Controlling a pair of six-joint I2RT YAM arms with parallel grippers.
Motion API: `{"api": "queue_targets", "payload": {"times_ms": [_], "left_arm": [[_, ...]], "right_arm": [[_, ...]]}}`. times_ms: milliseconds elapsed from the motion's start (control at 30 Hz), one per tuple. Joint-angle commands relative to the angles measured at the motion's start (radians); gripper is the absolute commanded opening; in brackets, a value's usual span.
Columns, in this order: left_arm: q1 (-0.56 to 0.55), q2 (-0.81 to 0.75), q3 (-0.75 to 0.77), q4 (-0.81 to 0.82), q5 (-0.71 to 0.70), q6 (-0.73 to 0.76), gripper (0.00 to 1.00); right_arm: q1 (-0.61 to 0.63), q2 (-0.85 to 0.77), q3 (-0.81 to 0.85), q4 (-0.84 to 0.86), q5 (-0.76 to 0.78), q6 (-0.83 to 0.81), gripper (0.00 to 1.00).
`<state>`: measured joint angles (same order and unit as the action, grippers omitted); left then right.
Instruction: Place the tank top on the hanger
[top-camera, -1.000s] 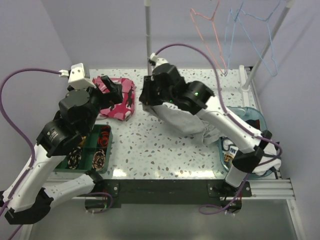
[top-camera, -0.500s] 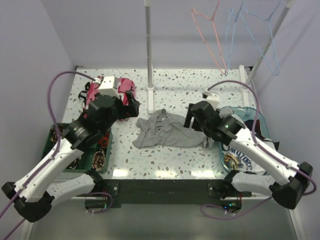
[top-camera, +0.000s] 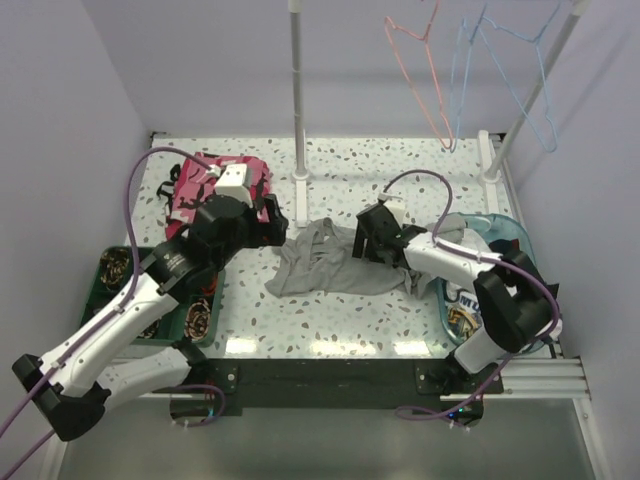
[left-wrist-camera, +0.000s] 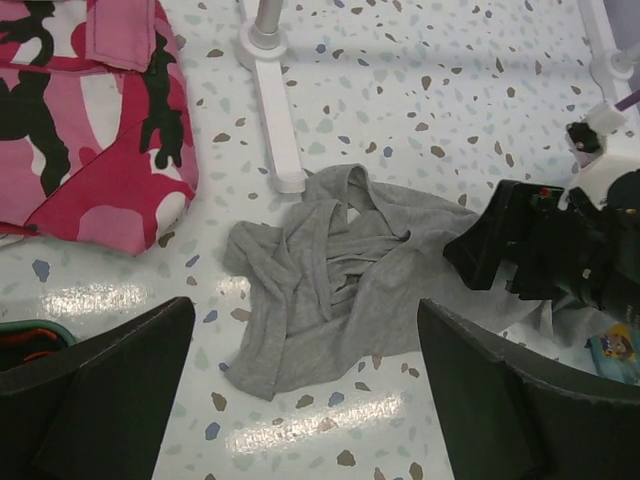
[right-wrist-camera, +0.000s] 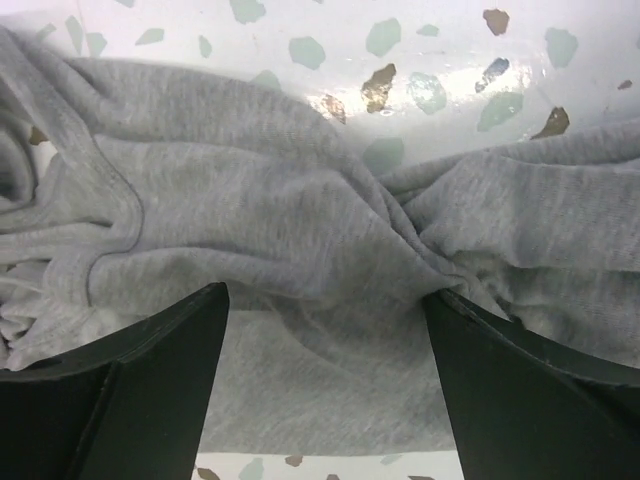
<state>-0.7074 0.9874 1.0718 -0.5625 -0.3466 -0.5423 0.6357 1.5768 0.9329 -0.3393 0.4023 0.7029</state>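
I need to grab the tank top's corner nearest the patterned garment (left-wrist-camera: 249, 246) with my left gripper next, so cloth is left for my right gripper to spread it for the hanger.
The grey tank top (top-camera: 325, 262) lies crumpled on the speckled table, right of the rack post's base. My left gripper (top-camera: 272, 222) is open and empty, hovering over the garment's left edge; its wrist view shows the tank top (left-wrist-camera: 340, 270) between the spread fingers (left-wrist-camera: 90, 400). My right gripper (top-camera: 368, 238) is open, low over the tank top's right part; in its wrist view the grey cloth (right-wrist-camera: 300, 230) fills the gap, one finger (right-wrist-camera: 130, 390) at each side. The pink-red hanger (top-camera: 416, 80) hangs on the rail at the back right, empty.
A pink, white and black patterned garment (top-camera: 195, 182) lies at the back left. A green tray (top-camera: 112, 300) is at the left. A blue basket (top-camera: 505, 232) with a white lettered garment (top-camera: 470, 312) is at the right. Light blue hangers (top-camera: 543, 100) hang beside the pink one. The rack post (top-camera: 296, 90) stands behind the tank top.
A second ago my right gripper held the tank top bunched near the post; now the garment lies on the table and that gripper is open over its right part. My left arm swung right.
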Motion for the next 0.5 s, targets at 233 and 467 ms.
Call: {"api": "queue_targets", "payload": {"times_ms": [233,467], "left_arm": [[0.246,0.043,-0.256,0.211,0.155,-0.133,0.67],[0.293,0.262,-0.251,0.340,0.252,-0.200,0.46]], "right_arm": [[0.280,0.028,0.356,-0.178,0.166,-0.063,0.69],[0.222,0.241,0.402,0.006,-0.140,-0.053,0.25]]}}
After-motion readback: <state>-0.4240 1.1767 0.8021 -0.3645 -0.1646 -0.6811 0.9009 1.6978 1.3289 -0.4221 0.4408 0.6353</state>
